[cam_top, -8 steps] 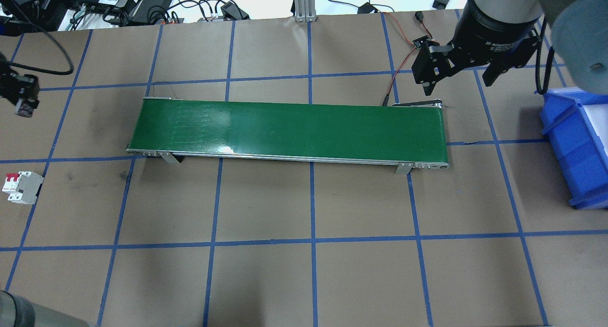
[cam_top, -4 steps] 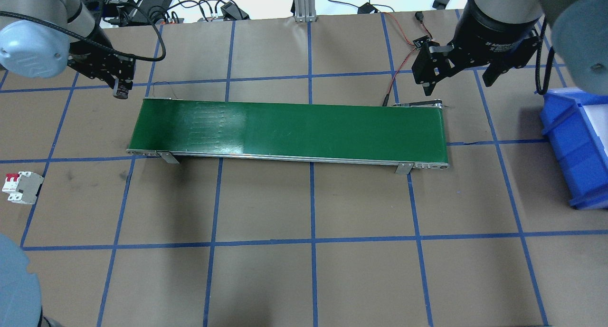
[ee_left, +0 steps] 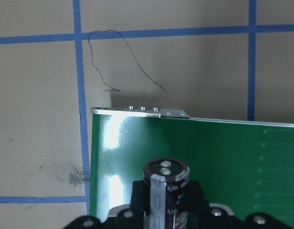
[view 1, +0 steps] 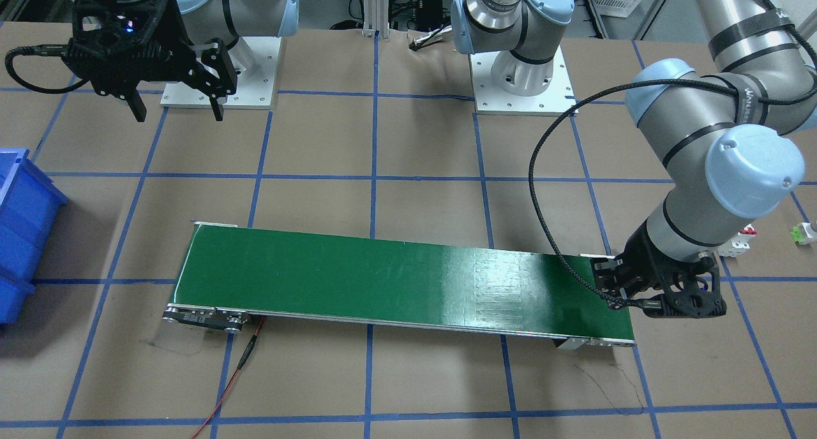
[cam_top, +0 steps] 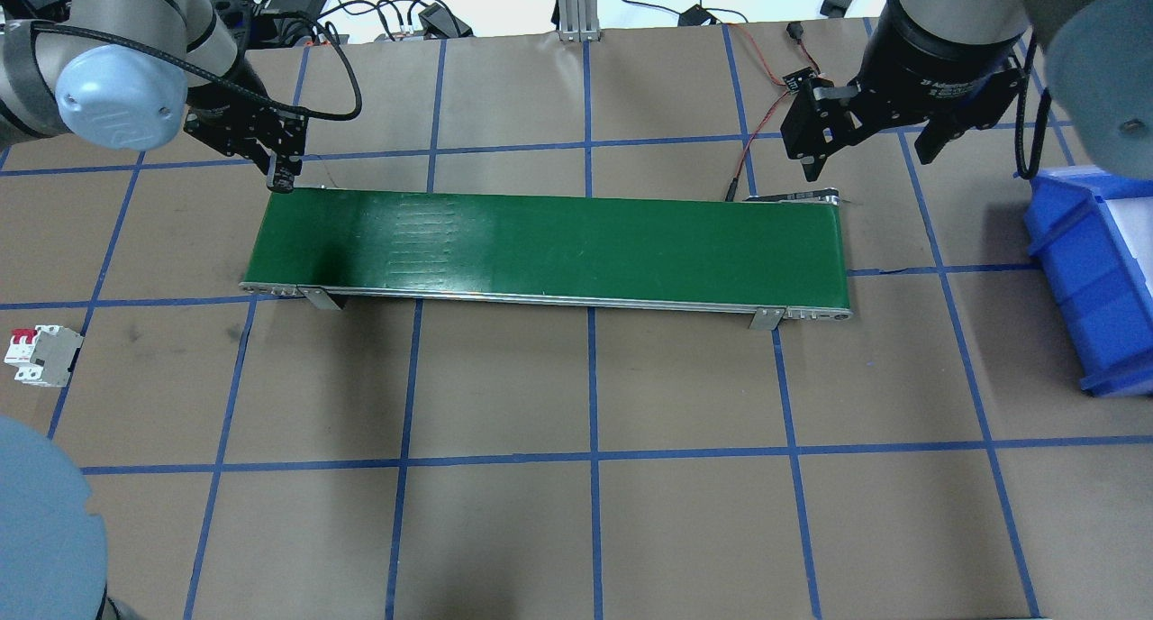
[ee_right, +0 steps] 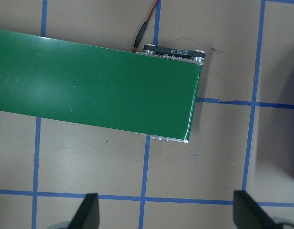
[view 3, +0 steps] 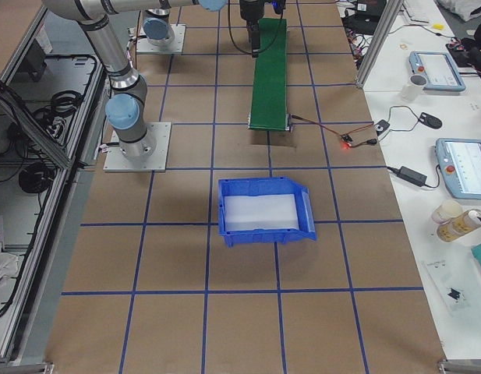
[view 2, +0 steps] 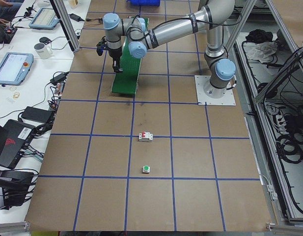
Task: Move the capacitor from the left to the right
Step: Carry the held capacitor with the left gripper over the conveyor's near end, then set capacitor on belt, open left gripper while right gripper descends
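The capacitor (ee_left: 165, 183) in my left gripper's fingers hangs high above the green conveyor belt (ee_left: 167, 143), so it is too early to release and lowering it comes first.
The capacitor (ee_left: 166, 183) is a dark stubby cylinder with a pale stripe, upright between my left gripper's fingers (ee_left: 197, 198) in the left wrist view. My left gripper (cam_top: 281, 178) is shut on it, over the far left corner of the green conveyor belt (cam_top: 549, 246). In the front-facing view this gripper (view 1: 664, 302) hangs at the belt's right end. My right gripper (cam_top: 869, 147) is open and empty, held above the table just beyond the belt's far right end; it also shows in the front-facing view (view 1: 175, 110).
A blue bin (cam_top: 1094, 278) stands on the table beyond the belt's right end. A white circuit breaker with red switches (cam_top: 40, 356) lies at the left edge, with a small green-and-white part (view 1: 803, 233) further out. A red wire (cam_top: 761, 120) runs behind the belt's right end.
My left arm has swung right from the table's left edge to the belt's far left corner, carrying the capacitor. The right arm has not moved.
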